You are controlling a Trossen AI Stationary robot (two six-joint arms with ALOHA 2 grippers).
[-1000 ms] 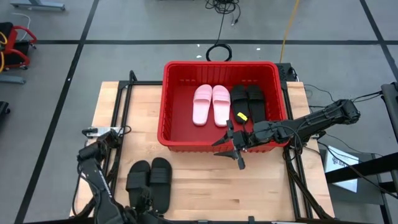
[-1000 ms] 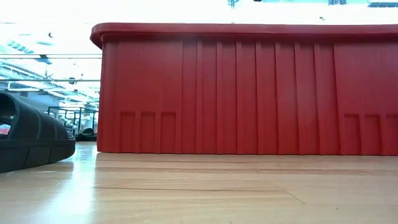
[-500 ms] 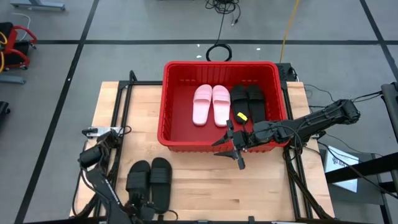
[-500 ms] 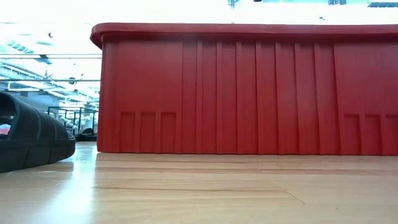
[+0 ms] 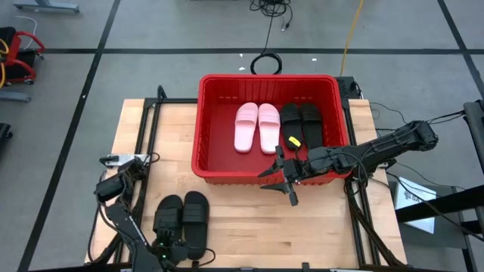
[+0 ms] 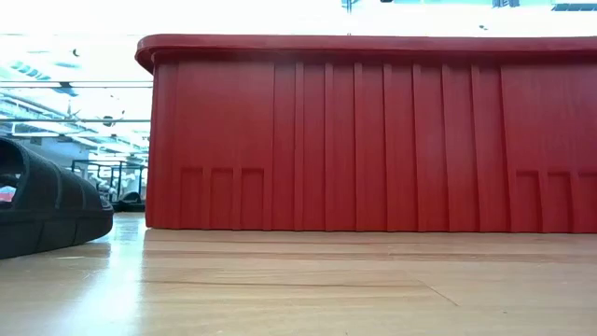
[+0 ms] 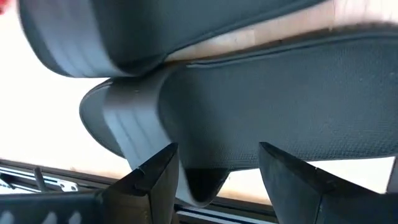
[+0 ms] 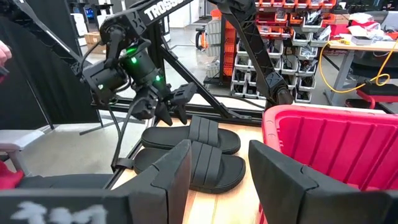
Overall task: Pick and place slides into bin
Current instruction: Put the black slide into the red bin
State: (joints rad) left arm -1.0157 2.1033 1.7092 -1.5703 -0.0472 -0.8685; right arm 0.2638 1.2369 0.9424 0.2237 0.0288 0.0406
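Observation:
My left gripper needs to grab the black slide by its strap (image 5: pixel 166 217) (image 7: pixel 140 127) next, to put the slides into the bin.
Two black slides (image 5: pixel 181 219) lie side by side, soles down, on the table's near left; one also shows in the low view (image 6: pixel 47 210). My left gripper (image 5: pixel 172 248) is open at their near ends. In the left wrist view its fingers (image 7: pixel 155 180) straddle the edge of one black slide (image 7: pixel 280 106). The red bin (image 5: pixel 204 162) stands at the table's far middle and holds two pink slides (image 5: pixel 257 127) and two black slides (image 5: pixel 301 125). My right gripper (image 5: pixel 281 181) is open and empty, just outside the bin's near wall. My left gripper's open fingers stand on either side of the black slide's edge (image 7: pixel 202 183). I cannot tell whether they touch it. The slide lies flat on the table.
The bin's near wall (image 6: pixel 373 140) fills the low view. Bare wooden table (image 5: pixel 249 227) lies between the slides and my right gripper. A black metal frame runs along the table's left side (image 5: pixel 147 143) and right side (image 5: pixel 359 219). My left arm also shows in the right wrist view (image 8: pixel 134 68).
My left gripper has edged a little toward the near ends of the two black slides. The slides and my right arm have kept still.

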